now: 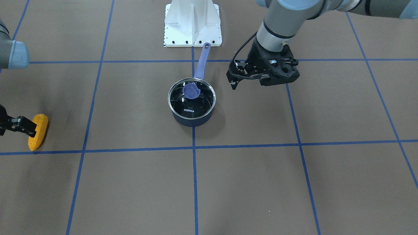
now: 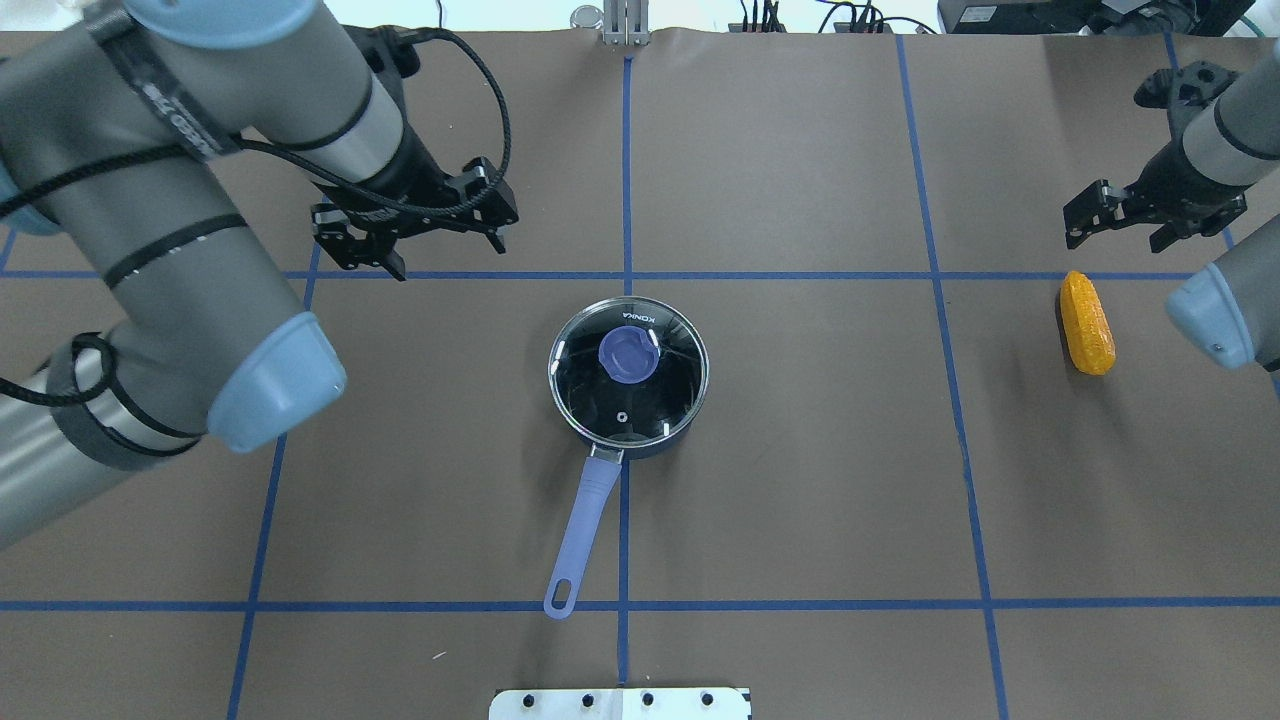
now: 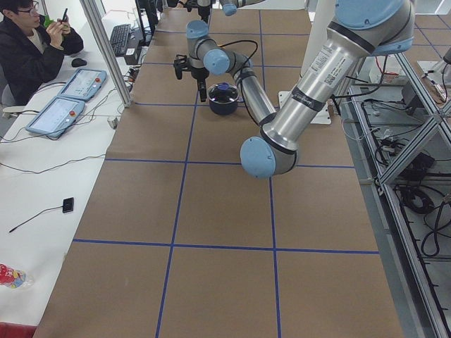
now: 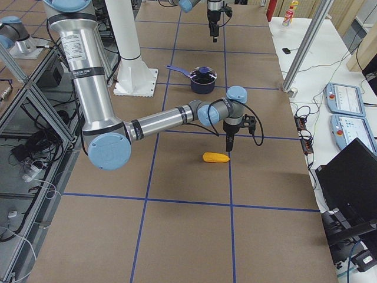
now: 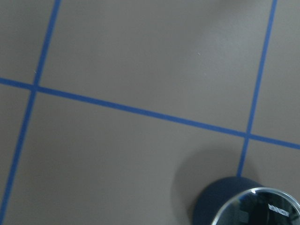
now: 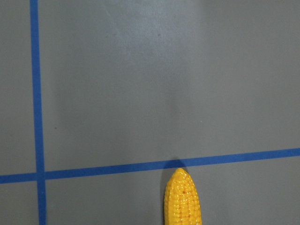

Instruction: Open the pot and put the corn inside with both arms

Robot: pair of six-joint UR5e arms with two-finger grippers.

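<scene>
Next, my left gripper picks up the glass lid by the narrow blue knob (image 1: 191, 90) to open the pot, since the lid spreads too wide for the gripper's fingers.
The pot (image 2: 640, 440) stands at the table's middle with its glass lid (image 2: 628, 370) and blue knob on. Its long blue handle (image 2: 583, 535) points toward the robot's base. It also shows in the front view (image 1: 192, 120) and at the bottom right of the left wrist view (image 5: 234, 199). My left gripper (image 2: 440, 250) hovers open and empty, beyond and to the left of the pot. The corn (image 2: 1087, 322) lies on the table at the far right; the right wrist view shows its tip (image 6: 183, 197). My right gripper (image 2: 1115, 238) is open and empty, above the table just beyond the corn.
The robot's white base plate (image 1: 192, 24) sits behind the pot's handle. Blue tape lines (image 2: 626, 170) cross the brown table cover. An operator (image 3: 32, 46) sits beyond the table's far side with control pendants (image 3: 67, 105).
</scene>
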